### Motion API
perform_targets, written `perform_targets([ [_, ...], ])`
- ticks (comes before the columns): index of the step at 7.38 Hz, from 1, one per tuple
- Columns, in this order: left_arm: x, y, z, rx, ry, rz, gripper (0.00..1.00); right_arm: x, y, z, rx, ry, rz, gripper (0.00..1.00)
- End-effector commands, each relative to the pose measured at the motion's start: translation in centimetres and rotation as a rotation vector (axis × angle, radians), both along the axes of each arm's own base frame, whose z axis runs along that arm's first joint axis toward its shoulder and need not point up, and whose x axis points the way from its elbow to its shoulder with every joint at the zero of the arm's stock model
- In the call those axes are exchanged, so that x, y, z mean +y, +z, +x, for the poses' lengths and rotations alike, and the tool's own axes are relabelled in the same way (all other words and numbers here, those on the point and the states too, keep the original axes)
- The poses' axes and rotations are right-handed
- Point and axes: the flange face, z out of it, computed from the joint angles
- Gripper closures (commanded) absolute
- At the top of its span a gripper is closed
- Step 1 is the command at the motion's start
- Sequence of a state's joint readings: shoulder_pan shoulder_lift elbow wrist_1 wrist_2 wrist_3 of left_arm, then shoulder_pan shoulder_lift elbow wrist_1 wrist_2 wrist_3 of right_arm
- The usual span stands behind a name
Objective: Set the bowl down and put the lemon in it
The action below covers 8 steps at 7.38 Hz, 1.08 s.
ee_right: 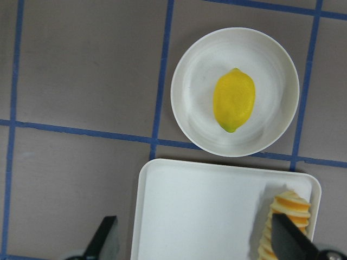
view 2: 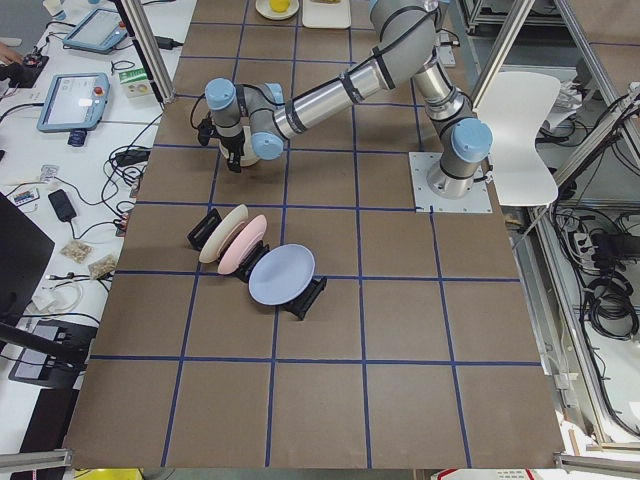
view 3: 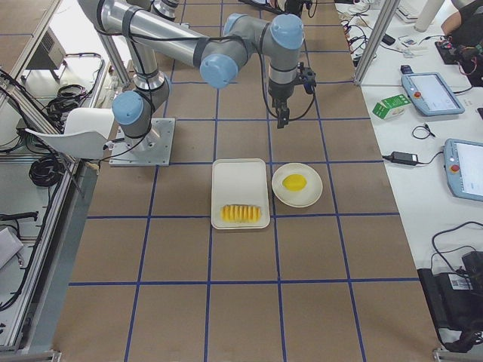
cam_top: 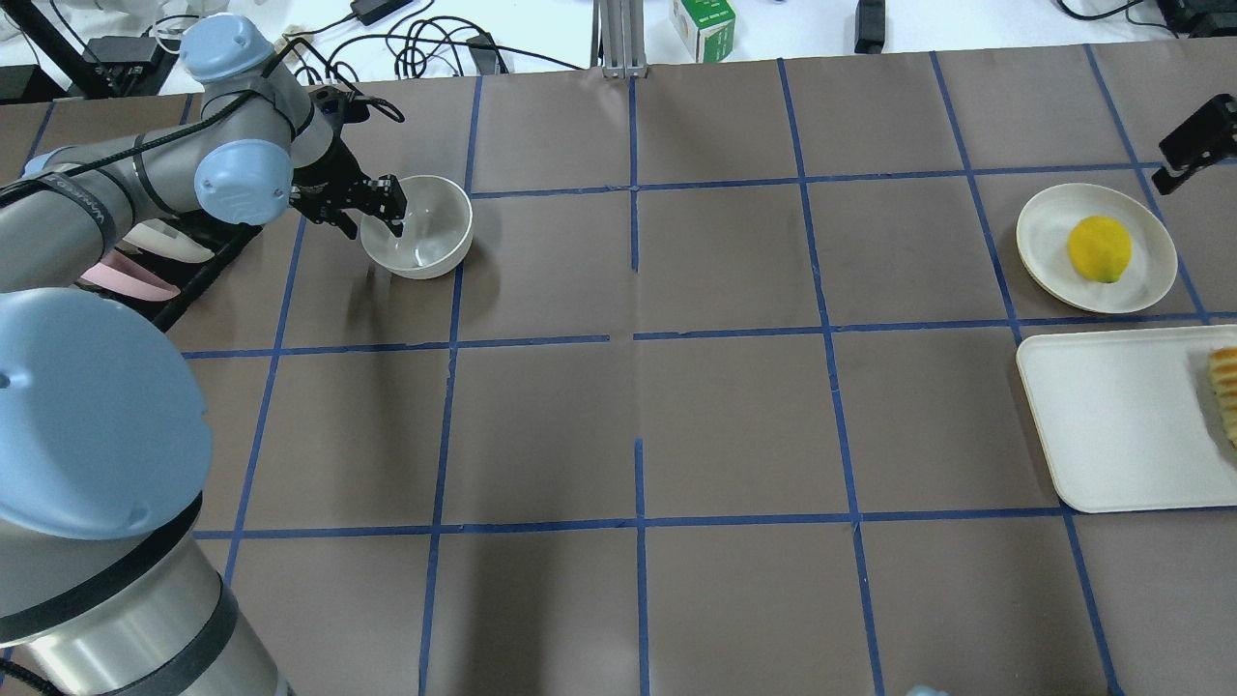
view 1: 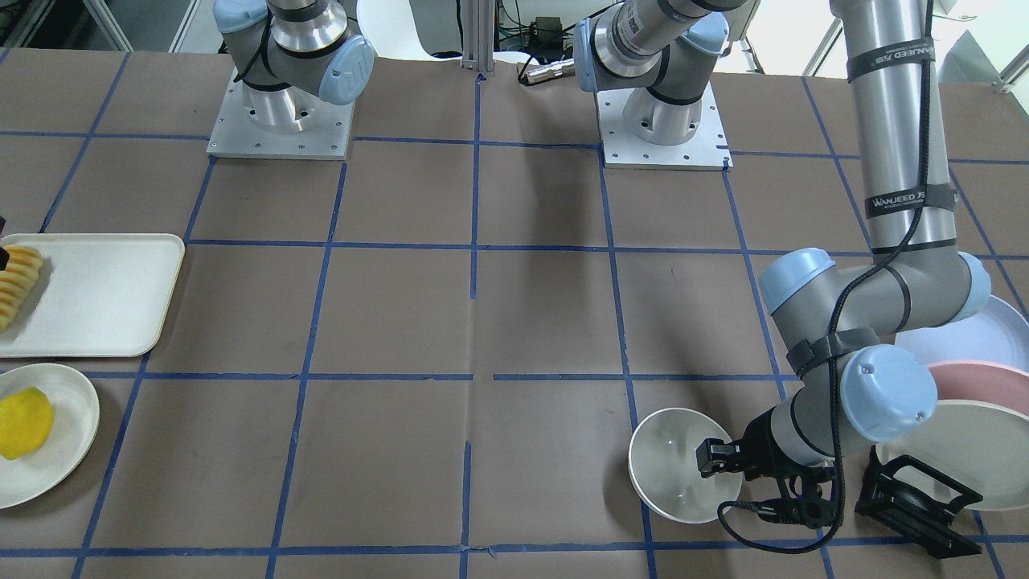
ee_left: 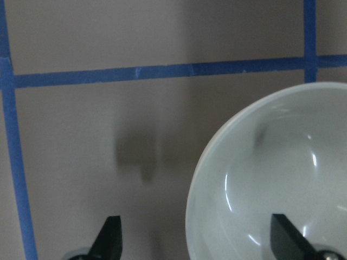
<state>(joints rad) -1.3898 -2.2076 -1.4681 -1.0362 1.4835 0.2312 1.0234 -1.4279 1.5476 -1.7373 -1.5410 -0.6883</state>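
I need to grab the bowl by its rim next with my left gripper. This leaves the off-white bowl's hollow free for the lemon.
The off-white bowl stands upright on the table at the far left, but at the lower right in the front view. My left gripper is open and straddles the bowl's rim, with one finger inside the bowl and one outside. The yellow lemon lies on a flat off-white plate at the far right. My right gripper is open and empty, high above the lemon and the plate.
A white tray with a ridged, golden-yellow piece of bread lies beside the plate. A black rack with blue, pink and cream plates stands just beside the left arm's wrist.
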Motion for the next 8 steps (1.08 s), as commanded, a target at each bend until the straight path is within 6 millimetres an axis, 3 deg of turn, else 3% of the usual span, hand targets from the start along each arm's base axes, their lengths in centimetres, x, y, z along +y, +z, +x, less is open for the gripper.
perform_targets([
  [1,0.0,-0.1,0.0,-0.002,0.003,0.003,0.90,-0.8,-3.6,-2.6,-0.025,-0.006,0.031,0.00],
  [2,0.0,0.2,0.0,-0.004,0.003,0.003,0.99,-2.5,-7.4,-3.8,-0.038,0.008,0.062,0.00],
  [3,0.1,0.5,0.0,-0.002,0.003,0.004,1.00,-4.8,-11.9,-5.4,-0.021,0.008,0.041,0.00],
  [5,0.3,1.4,-0.2,0.001,0.003,0.004,1.00,-6.9,-17.4,-6.4,-0.045,-0.027,0.053,0.00],
  [7,2.1,4.4,-3.3,0.038,0.086,0.063,1.00,-8.7,-22.2,-7.1,-0.029,-0.093,0.026,0.00],
  [8,3.0,6.3,-7.8,0.098,0.083,0.050,1.00,-8.9,-24.7,-7.3,-0.044,-0.095,0.052,0.00],
])
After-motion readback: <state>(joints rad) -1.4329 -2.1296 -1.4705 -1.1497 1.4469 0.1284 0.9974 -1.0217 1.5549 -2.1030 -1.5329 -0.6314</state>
